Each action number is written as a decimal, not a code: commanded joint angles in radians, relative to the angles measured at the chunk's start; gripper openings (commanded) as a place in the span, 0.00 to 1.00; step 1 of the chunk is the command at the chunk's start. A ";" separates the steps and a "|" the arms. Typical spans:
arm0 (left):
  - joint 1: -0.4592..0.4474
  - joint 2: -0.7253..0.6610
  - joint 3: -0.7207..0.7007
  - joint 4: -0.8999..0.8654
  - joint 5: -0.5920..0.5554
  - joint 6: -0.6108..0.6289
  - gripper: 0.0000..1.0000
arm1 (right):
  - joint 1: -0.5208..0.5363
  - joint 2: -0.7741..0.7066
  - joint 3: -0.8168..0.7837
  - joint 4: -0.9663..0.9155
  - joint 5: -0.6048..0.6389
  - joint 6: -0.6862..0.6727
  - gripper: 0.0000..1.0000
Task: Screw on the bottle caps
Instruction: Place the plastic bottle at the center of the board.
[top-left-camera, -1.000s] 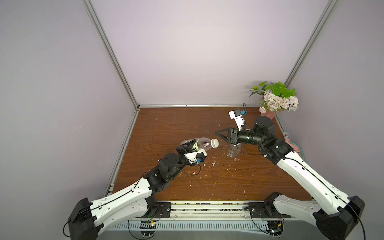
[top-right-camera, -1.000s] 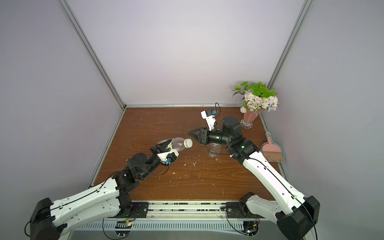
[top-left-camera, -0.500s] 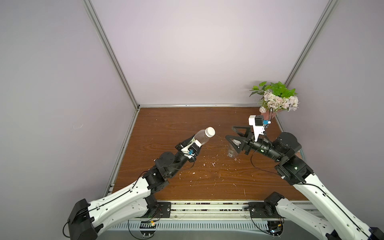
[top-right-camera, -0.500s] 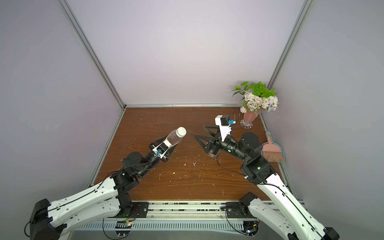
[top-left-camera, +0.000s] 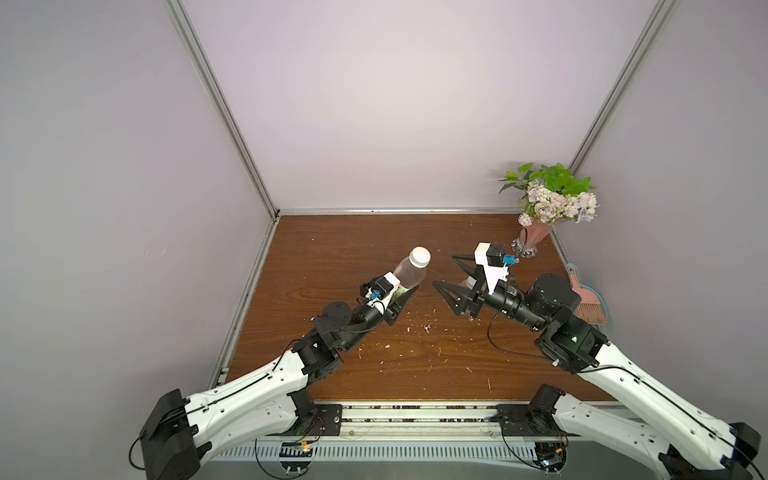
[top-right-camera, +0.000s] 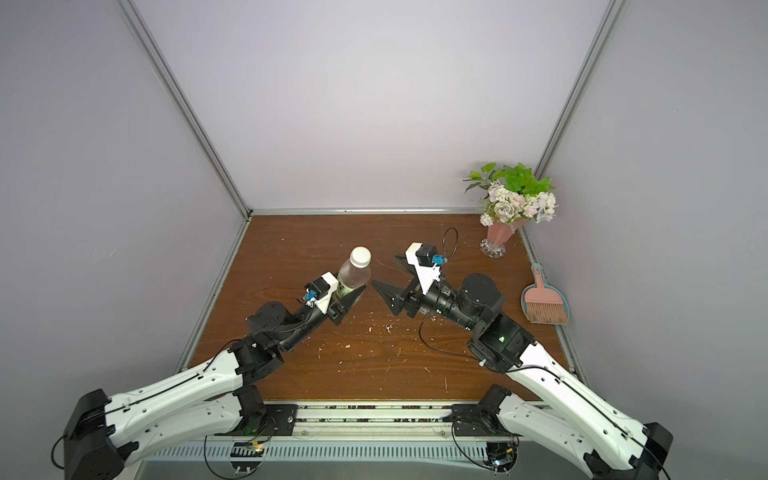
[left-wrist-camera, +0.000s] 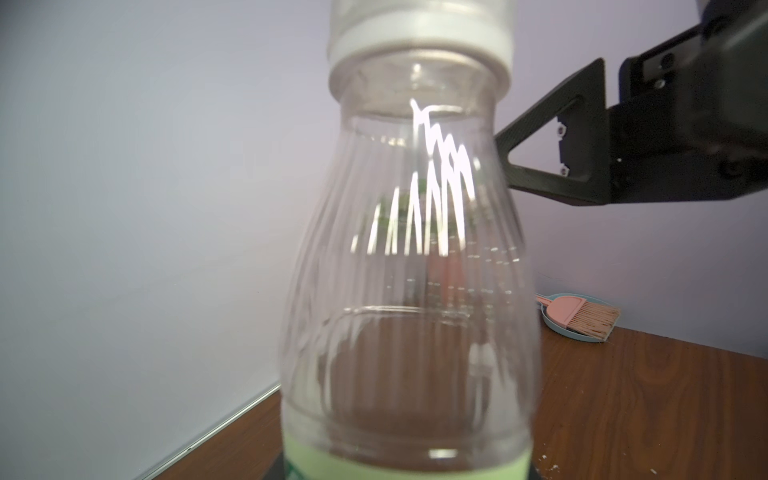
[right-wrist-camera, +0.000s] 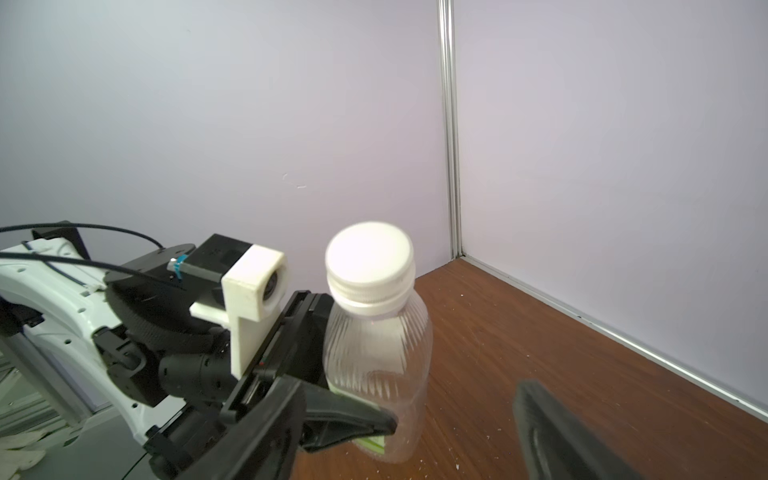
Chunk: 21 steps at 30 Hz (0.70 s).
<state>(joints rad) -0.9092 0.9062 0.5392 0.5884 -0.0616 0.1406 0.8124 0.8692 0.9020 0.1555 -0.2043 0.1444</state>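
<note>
The right gripper will reach the bottle to set it upright. It will grab the bottle just below its white cap (top-left-camera: 419, 256), so the bottle's lower body stays free.
A clear bottle (top-left-camera: 409, 274) (top-right-camera: 353, 276) with a yellow-green label is held by its lower body in my left gripper (top-left-camera: 401, 287) (top-right-camera: 351, 291), which is shut on it. It tilts up and toward the back. A white bottle cap (top-left-camera: 419, 256) (top-right-camera: 360, 256) (right-wrist-camera: 370, 262) sits on its neck; the left wrist view shows the cap (left-wrist-camera: 419, 37) above the ribbed bottle (left-wrist-camera: 407, 270). My right gripper (top-left-camera: 443, 270) (top-right-camera: 383, 270) hangs open just right of the bottle, touching nothing. A bit of a second clear bottle (top-left-camera: 467, 283) peeks out behind its fingers.
A pink vase of flowers (top-left-camera: 536, 237) stands at the back right. A pink brush and dustpan (top-left-camera: 588, 303) (left-wrist-camera: 582, 318) lie by the right wall. White crumbs (top-left-camera: 424, 328) dot the wooden table (top-left-camera: 332, 241). Walls close in the left, back and right sides.
My right gripper has opened wide and drawn back to the right, away from the cap. My left arm has swung the bottle from lying nearly flat to tilting upward.
</note>
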 joint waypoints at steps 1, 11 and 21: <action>-0.008 0.007 -0.007 0.029 0.062 -0.046 0.48 | 0.023 0.037 0.015 0.086 0.050 -0.033 0.85; -0.009 0.027 -0.002 -0.013 0.109 -0.049 0.48 | 0.053 0.124 0.045 0.151 0.063 -0.038 0.82; -0.008 -0.004 -0.034 -0.001 0.088 -0.043 0.48 | 0.056 0.186 0.066 0.198 0.014 0.008 0.60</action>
<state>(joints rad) -0.9092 0.9257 0.5152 0.5648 0.0181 0.0994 0.8707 1.0557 0.9298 0.2836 -0.1894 0.1379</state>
